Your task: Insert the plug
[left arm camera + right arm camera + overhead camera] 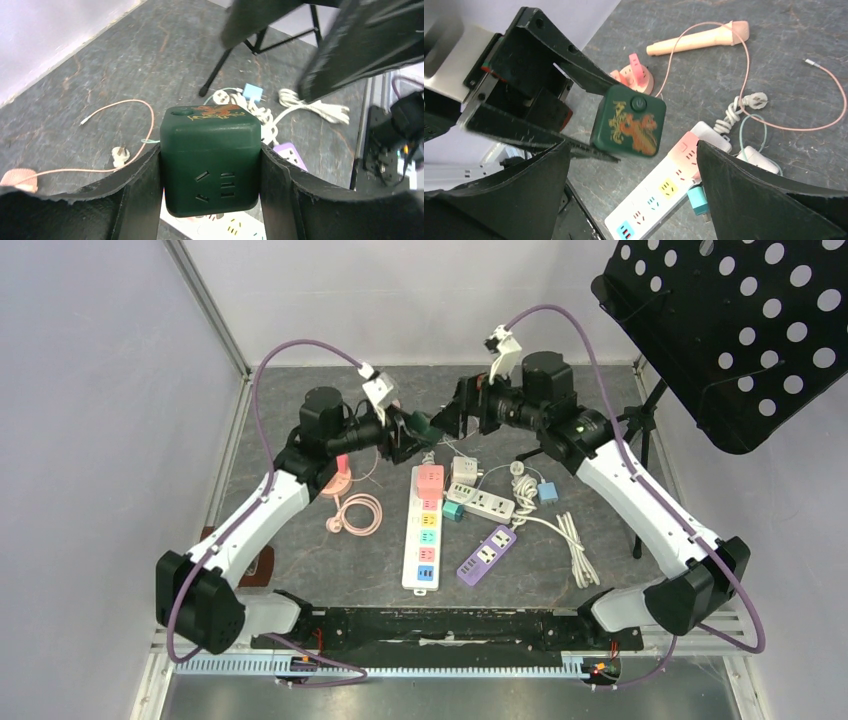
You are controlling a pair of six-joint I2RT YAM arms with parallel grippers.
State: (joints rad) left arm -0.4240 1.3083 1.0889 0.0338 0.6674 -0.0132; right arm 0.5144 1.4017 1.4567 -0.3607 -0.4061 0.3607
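The cube socket point(210, 160) has free sides, and its print faces my right gripper. My right gripper will reach it and grip those sides, so the cube socket's opposite side stays free to insert.
A dark green cube socket point(210, 160) with an orange dragon print point(631, 125) hangs above the table, and my left gripper point(210, 172) is shut on its two sides. In the top view the cube point(425, 425) sits between both grippers at the back centre. My right gripper point(632, 152) stands wide open just in front of the cube, touching nothing; the top view shows the right gripper point(452, 415) facing my left gripper point(412, 435). A white plug point(756, 100) lies loose on the table beyond the cube, and the same white plug point(119, 156) shows in the left wrist view.
Below the cube lies a long white power strip point(425, 530) with coloured sockets. A purple strip point(487, 554), a short white strip point(480, 502), a blue adapter point(547, 492) and a coiled pink cable point(358, 513) lie around it. A black perforated panel point(730, 330) on a tripod stands back right.
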